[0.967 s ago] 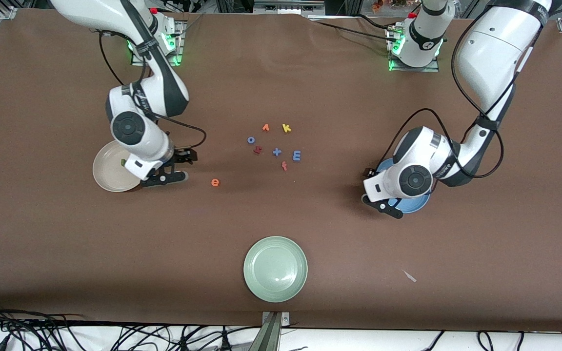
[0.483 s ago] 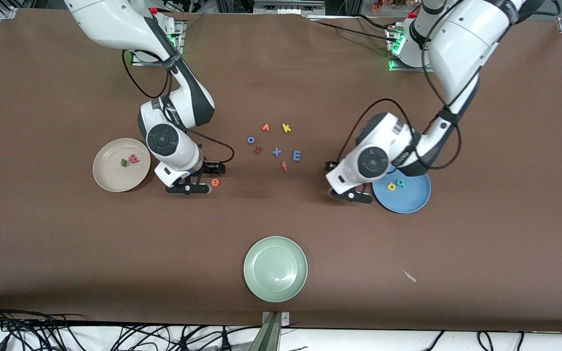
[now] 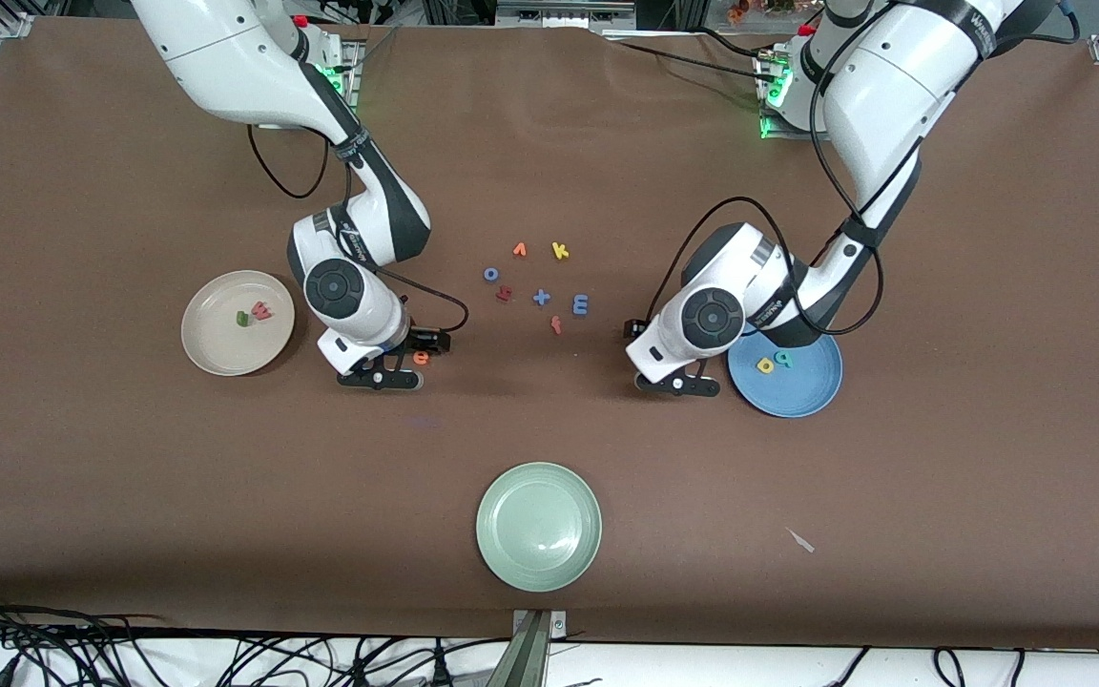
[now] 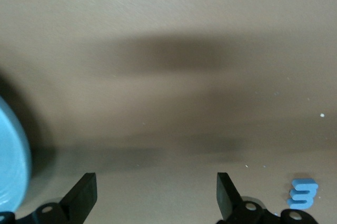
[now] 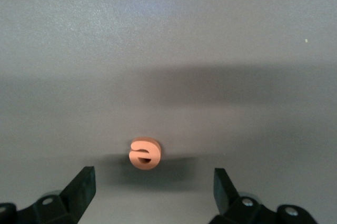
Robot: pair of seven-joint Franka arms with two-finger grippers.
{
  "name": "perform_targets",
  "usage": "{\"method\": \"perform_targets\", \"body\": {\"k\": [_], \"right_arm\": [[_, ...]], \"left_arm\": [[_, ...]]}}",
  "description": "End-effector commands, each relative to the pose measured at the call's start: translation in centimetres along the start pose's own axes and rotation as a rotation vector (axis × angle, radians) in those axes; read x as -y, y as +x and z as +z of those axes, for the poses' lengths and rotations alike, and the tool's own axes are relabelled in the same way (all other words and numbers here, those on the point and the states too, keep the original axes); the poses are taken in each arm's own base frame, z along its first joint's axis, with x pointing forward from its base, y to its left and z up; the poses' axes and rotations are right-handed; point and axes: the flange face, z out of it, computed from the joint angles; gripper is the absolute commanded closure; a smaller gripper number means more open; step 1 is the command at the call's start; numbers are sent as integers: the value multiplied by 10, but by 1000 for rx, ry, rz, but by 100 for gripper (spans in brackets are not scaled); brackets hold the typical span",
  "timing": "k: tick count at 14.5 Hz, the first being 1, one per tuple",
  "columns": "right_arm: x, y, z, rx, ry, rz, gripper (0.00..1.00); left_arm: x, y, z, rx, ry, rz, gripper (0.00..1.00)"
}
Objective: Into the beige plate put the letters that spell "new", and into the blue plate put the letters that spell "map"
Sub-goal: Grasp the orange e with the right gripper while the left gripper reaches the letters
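Observation:
My right gripper is to grip the orange "e" by its rounded outer sides next, to finish "new" in the beige plate (image 3: 216, 348).
The beige plate (image 3: 216, 348) holds the green "n" (image 3: 241, 319) and the pinkish-red "w" (image 3: 262, 310). On the blue plate (image 3: 802, 391) lie the yellow "a" (image 3: 765, 364) and the teal "p" (image 3: 783, 359). An orange "e" (image 3: 422, 358) (image 5: 144, 153) lies flat on the table just ahead of my open right gripper (image 3: 404, 361) (image 5: 152, 184), untouched. The blue "m" (image 3: 581, 304) (image 4: 303, 193) lies among the loose letters. My left gripper (image 3: 656, 363) (image 4: 155, 190) hangs open and empty over bare table between the blue plate's edge (image 4: 10, 166) and the "m".
Loose letters in the table's middle: orange "v" (image 3: 519, 250), yellow "k" (image 3: 560, 251), blue "o" (image 3: 490, 274), a red letter (image 3: 504, 294), a blue plus (image 3: 541, 298), red-orange "f" (image 3: 556, 325). A pale green plate (image 3: 538, 526) stands nearest the front camera.
The right gripper moved from over the beige plate to the orange "e". The left gripper left the blue plate toward the table's middle. Both plates' letters came into sight.

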Motion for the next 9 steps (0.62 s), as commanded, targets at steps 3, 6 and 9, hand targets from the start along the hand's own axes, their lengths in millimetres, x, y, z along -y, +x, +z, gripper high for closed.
{"method": "perform_targets", "body": {"k": [3, 6, 9], "right_arm": [[12, 5, 10, -12, 21, 14, 4], [11, 5, 13, -9, 18, 15, 13], [12, 6, 13, -14, 21, 13, 29]], "left_arm": [[-6, -2, -45, -46, -7, 15, 0], [-14, -11, -43, -13, 6, 36, 0], [-33, -20, -49, -25, 6, 61, 0]]}}
